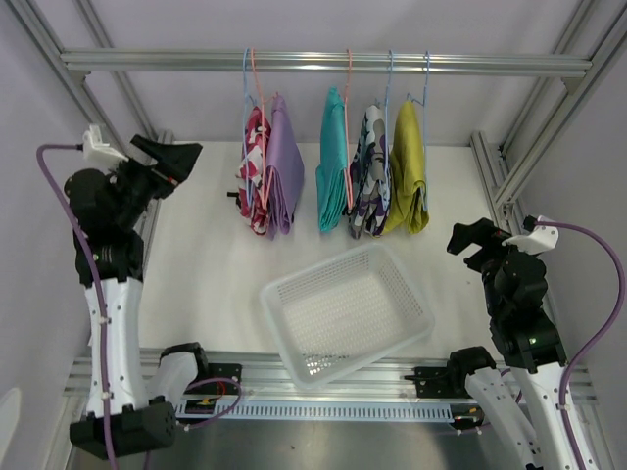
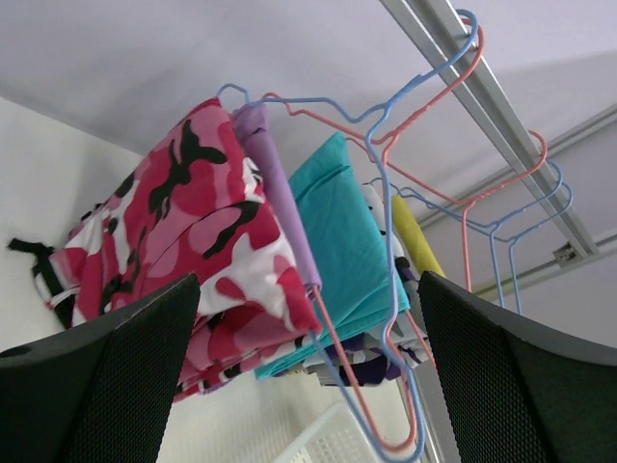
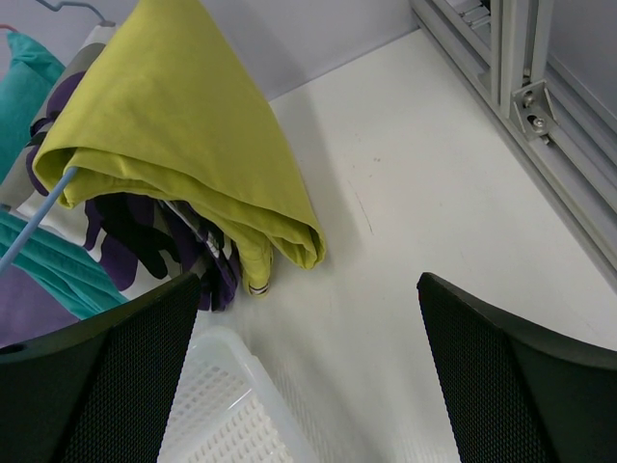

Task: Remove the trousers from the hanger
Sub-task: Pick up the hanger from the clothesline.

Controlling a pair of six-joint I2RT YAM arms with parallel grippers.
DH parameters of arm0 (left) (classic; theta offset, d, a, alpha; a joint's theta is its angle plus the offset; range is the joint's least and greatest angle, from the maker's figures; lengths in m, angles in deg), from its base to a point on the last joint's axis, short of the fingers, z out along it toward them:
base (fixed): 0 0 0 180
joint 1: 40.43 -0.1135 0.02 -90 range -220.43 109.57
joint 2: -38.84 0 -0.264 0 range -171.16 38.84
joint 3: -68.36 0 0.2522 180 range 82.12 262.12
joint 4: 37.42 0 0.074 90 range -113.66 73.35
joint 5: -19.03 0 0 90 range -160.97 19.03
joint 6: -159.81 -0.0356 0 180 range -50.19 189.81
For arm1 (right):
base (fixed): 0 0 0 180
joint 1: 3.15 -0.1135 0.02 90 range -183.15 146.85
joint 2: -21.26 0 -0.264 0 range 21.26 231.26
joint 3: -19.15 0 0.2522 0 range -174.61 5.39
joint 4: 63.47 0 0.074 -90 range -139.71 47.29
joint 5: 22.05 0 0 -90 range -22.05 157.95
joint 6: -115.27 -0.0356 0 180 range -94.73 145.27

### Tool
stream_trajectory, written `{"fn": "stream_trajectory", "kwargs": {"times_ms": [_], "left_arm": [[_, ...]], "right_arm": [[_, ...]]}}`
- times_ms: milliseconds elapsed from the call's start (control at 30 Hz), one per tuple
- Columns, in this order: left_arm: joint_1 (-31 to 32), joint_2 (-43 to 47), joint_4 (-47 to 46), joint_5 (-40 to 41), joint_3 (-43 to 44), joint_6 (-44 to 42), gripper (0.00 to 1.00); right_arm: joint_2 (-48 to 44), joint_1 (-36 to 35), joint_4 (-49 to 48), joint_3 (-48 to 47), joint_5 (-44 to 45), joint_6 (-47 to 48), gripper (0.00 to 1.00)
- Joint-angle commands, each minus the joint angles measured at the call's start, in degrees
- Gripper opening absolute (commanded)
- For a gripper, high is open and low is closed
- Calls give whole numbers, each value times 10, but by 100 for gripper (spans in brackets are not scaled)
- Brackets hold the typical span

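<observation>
Next, my left gripper grabs the blue wire hanger by its bare near shoulder [image 1: 245, 145] [image 2: 391, 258], which leaves the red-and-white trousers free to remove.
Several pairs of trousers hang folded over wire hangers [image 1: 253, 88] on the top rail [image 1: 490, 65]: red-and-white [image 1: 255, 162], lilac [image 1: 284, 171], teal [image 1: 332, 162], purple camouflage [image 1: 370, 181] and mustard [image 1: 409, 171]. My left gripper [image 1: 168, 152] is raised to the left of the row, open and apart from it. In its wrist view my left gripper [image 2: 308, 280] frames the red-and-white pair [image 2: 193, 231], the lilac [image 2: 275, 174] and the teal [image 2: 347, 241]. My right gripper [image 1: 470, 240] stands open, low and right of the mustard pair [image 3: 183, 145]; it [image 3: 309, 278] holds nothing.
A white perforated basket [image 1: 279, 289] lies on the table below the hanging row, its corner [image 3: 231, 342] near my right gripper. Aluminium frame posts [image 1: 495, 166] run along the table's right and left sides.
</observation>
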Motion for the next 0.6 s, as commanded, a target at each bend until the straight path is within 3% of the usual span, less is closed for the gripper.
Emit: {"fn": "stream_trajectory", "kwargs": {"times_ms": [0, 233, 567], "left_arm": [[22, -56, -15, -33, 62, 7, 99], [55, -127, -85, -107, 83, 26, 96], [87, -199, -171, -192, 124, 68, 79]], "right_arm": [[-3, 2, 1, -16, -10, -5, 99], [6, 4, 1, -17, -12, -2, 99], [18, 27, -4, -16, -29, -5, 99]]}}
